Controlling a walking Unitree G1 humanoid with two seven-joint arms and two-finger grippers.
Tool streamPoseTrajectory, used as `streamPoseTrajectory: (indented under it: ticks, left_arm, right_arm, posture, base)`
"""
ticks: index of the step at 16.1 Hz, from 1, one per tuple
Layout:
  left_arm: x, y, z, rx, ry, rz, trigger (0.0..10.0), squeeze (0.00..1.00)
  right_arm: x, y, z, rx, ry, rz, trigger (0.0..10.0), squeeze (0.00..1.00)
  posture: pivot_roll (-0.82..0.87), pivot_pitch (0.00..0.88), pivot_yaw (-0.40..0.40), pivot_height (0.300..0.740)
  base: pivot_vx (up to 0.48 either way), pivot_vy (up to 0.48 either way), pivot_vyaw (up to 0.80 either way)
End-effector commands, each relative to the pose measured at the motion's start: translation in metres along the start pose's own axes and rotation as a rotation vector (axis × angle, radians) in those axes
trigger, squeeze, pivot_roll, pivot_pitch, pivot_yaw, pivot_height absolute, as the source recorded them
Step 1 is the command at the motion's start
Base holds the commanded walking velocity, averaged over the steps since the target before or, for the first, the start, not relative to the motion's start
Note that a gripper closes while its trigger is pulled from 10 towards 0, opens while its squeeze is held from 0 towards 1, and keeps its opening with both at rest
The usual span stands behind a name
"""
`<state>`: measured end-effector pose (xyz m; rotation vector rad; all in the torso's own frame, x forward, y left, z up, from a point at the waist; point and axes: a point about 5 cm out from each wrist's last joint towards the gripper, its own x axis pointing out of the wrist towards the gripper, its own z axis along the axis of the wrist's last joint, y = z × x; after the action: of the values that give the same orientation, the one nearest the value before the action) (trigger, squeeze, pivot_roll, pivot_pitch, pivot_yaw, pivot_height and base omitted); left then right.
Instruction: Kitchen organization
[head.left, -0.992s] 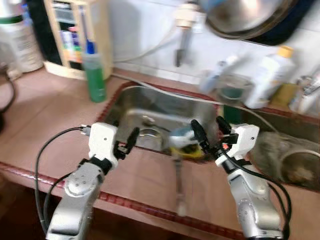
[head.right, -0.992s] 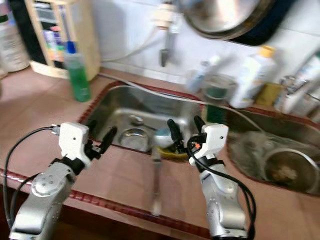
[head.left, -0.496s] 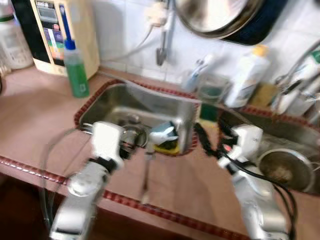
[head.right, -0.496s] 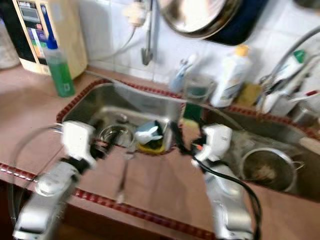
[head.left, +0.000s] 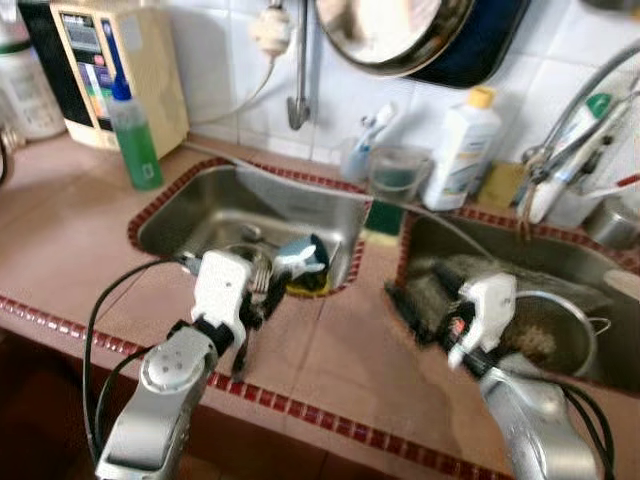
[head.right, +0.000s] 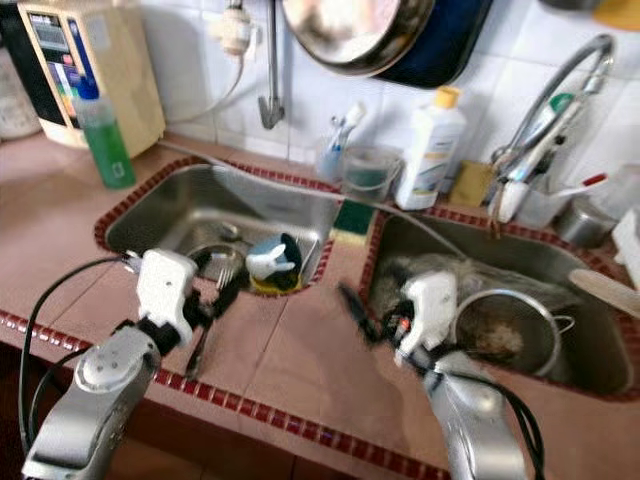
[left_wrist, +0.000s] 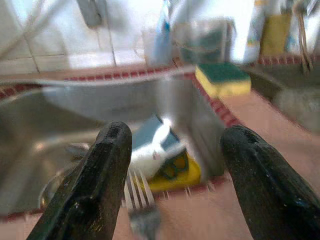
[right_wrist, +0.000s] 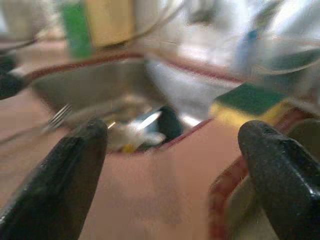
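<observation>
I will next use my left gripper to pick up the fork by its neck, just behind the fork's head (left_wrist: 146, 231), because the fork's pointed teeth are at the sink's rim.
A metal fork (head.right: 204, 335) lies on the brown counter with its tines (left_wrist: 137, 200) at the left sink's front rim. My left gripper (head.right: 215, 300) hovers right over the fork, open, and the tines show between its fingers (left_wrist: 107, 165). In the left sink (head.left: 210, 215) a teal and white item (head.left: 302, 257) rests on a yellow sponge (head.left: 308, 290). My right gripper (head.right: 355, 305) is open and empty above the counter strip between the two sinks. Its fingers (right_wrist: 65, 165) point toward the left sink.
A green and yellow sponge (head.right: 352, 218) sits on the divider behind. The right sink holds a metal strainer (head.right: 505, 330) and a wooden handle (head.right: 605, 290). A green bottle (head.left: 135, 140), a white bottle (head.left: 462, 150), a cup (head.right: 368, 172) and a faucet (head.right: 545, 100) line the back wall.
The whole view has shifted, so the camera moved. My right gripper went from beside the teal item to the strip by the right sink. The left gripper is now over the fork.
</observation>
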<state>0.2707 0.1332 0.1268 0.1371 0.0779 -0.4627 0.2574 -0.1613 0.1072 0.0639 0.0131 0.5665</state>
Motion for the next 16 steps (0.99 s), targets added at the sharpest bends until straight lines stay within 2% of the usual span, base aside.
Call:
streamPoseTrajectory:
  ticks: [1, 2, 4, 5, 7, 16]
  left_arm:
    - [0.001, -0.002, 0.001, 0.023, 0.038, -0.008, 10.0, 0.00]
    - [0.003, -0.004, 0.003, 0.021, 0.072, -0.014, 10.0, 0.00]
    - [0.004, -0.008, 0.008, -0.017, 0.076, -0.032, 10.0, 0.00]
    - [0.004, -0.011, 0.008, -0.080, 0.092, -0.041, 10.0, 0.00]
    - [0.004, -0.014, 0.002, -0.126, 0.129, -0.042, 10.0, 0.00]
    - [-0.006, -0.025, -0.022, -0.105, 0.278, -0.088, 10.0, 0.00]
  right_arm:
    - [0.000, 0.005, 0.002, -0.003, 0.008, 0.056, 10.0, 0.00]
    - [-0.001, 0.007, 0.001, 0.008, 0.029, 0.087, 10.0, 0.00]
    - [-0.001, 0.010, 0.002, 0.009, 0.037, 0.114, 10.0, 0.00]
    - [0.000, 0.013, 0.005, 0.013, 0.042, 0.154, 10.0, 0.00]
    - [0.002, 0.016, 0.006, 0.012, 0.045, 0.175, 10.0, 0.00]
    - [0.004, 0.009, 0.009, -0.020, 0.073, 0.181, 10.0, 0.00]
  posture:
    - [-0.02, 0.012, -0.070, 0.732]
    - [-0.02, 0.012, -0.070, 0.732]
    - [-0.02, 0.012, -0.071, 0.732]
    - [-0.02, 0.014, -0.071, 0.732]
    - [-0.02, 0.015, -0.074, 0.732]
    - [-0.02, 0.021, -0.087, 0.732]
  base:
    - [0.000, 0.000, 0.00]
    - [0.000, 0.000, 0.00]
    - [0.000, 0.000, 0.00]
    - [0.000, 0.000, 0.00]
    - [0.000, 0.000, 0.00]
    - [0.000, 0.000, 0.00]
